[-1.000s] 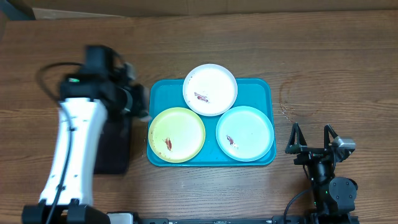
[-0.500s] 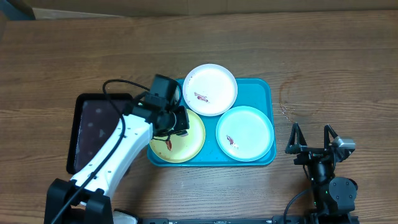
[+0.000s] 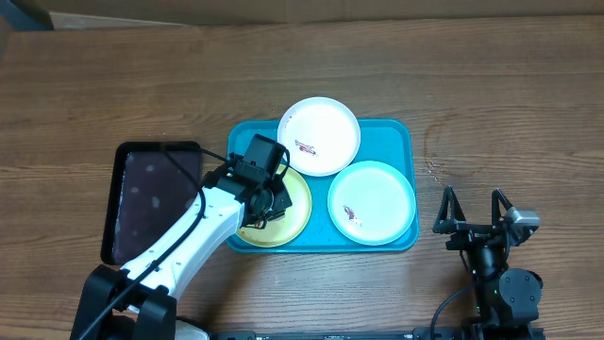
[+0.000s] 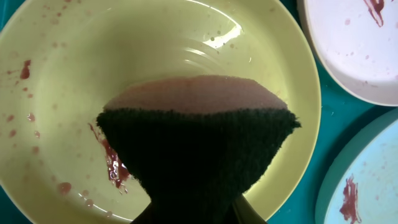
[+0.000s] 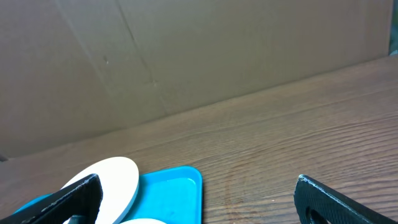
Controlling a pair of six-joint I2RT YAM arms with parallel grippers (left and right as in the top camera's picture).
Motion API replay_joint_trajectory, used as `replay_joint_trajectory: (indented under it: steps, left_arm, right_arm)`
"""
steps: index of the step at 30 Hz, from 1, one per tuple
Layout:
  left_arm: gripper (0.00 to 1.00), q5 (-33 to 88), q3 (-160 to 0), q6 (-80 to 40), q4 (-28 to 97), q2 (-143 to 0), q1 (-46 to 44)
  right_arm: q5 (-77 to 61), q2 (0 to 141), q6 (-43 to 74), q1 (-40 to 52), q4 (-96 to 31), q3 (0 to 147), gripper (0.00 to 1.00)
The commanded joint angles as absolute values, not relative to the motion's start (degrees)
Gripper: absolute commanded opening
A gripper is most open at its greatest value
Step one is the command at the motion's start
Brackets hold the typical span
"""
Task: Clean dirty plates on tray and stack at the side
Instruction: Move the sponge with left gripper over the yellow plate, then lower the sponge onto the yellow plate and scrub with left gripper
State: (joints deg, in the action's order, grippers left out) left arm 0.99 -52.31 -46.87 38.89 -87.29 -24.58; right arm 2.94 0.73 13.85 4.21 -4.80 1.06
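My left gripper should open now, because the sponge would land on the yellow-green plate's (image 3: 294, 203) flat middle.
Three dirty plates lie on the turquoise tray (image 3: 401, 132): a white plate (image 3: 319, 135) at the back, a yellow-green plate (image 3: 294, 203) front left, a pale mint plate (image 3: 371, 202) front right. Each carries brown-red smears. My left gripper (image 3: 267, 203) hangs over the yellow-green plate, shut on a sponge (image 4: 196, 143) with a dark scrub side and a pinkish side. The sponge covers the middle of that plate (image 4: 93, 62), next to a red smear (image 4: 112, 162). My right gripper (image 3: 475, 212) stands open to the right of the tray, nothing between its fingers (image 5: 348, 199).
A narrow black tray (image 3: 151, 198) lies left of the turquoise tray. Brown cardboard (image 5: 186, 56) walls off the far side of the wooden table (image 3: 491, 76). The left arm's white link crosses the table's front left.
The left arm swung right from over the black tray to over the yellow-green plate, sponge in its jaws, and has settled lower on it. The right arm has not moved.
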Motion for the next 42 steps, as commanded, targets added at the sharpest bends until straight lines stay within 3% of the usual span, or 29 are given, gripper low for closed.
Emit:
replay_joint_trajectory:
  steps: [1, 6, 10, 12, 14, 15, 16, 23, 27, 33, 42]
  left_arm:
    - [0.16, 0.5, -51.9, -47.5, 38.0, -87.0, -24.8]
    - [0.14, 3.0, -51.9, -44.5, 37.0, -87.0, -24.8]
    - [0.19, 3.0, -51.9, -44.6, 37.3, -87.0, -24.8]
    - [0.31, 3.1, -51.9, -44.6, 37.7, -87.0, -24.8]
    - [0.78, 3.2, -51.9, -44.6, 38.1, -87.0, -24.8]
    - [0.92, 3.2, -51.9, -44.5, 38.4, -87.0, -24.8]
    - [0.94, 3.2, -51.9, -44.1, 38.4, -87.0, -24.8]
    - [0.96, 4.1, -54.0, -37.2, 39.3, -86.9, -24.8]
    - [0.98, -0.2, -60.5, -34.1, 46.0, -86.8, -24.6]
    - [0.82, -6.1, -64.4, -34.3, 52.0, -87.0, -24.3]
    - [0.8, -1.8, -58.9, -38.4, 47.5, -94.3, -24.0]
  right_arm:
    - [2.7, 0.2, 13.6, 4.1, -4.6, 0.4, 1.0]
    - [2.7, 0.2, 13.6, 4.1, -4.6, 0.4, 1.0]
    - [2.7, 0.2, 13.6, 4.1, -4.6, 0.4, 1.0]
    - [2.7, 0.2, 13.6, 4.1, -4.6, 0.4, 1.0]
    - [2.7, 0.2, 13.6, 4.1, -4.6, 0.4, 1.0]
    - [2.7, 0.2, 13.6, 4.1, -4.6, 0.4, 1.0]
    - [2.7, 0.2, 13.6, 4.1, -4.6, 0.4, 1.0]
    - [2.7, 0.2, 13.6, 4.1, -4.6, 0.4, 1.0]
    - [2.7, 0.2, 13.6, 4.1, -4.6, 0.4, 1.0]
    - [2.7, 0.2, 13.7, 4.1, -4.6, 0.4, 1.0]
    - [2.7, 0.2, 13.6, 4.1, -4.6, 0.4, 1.0]
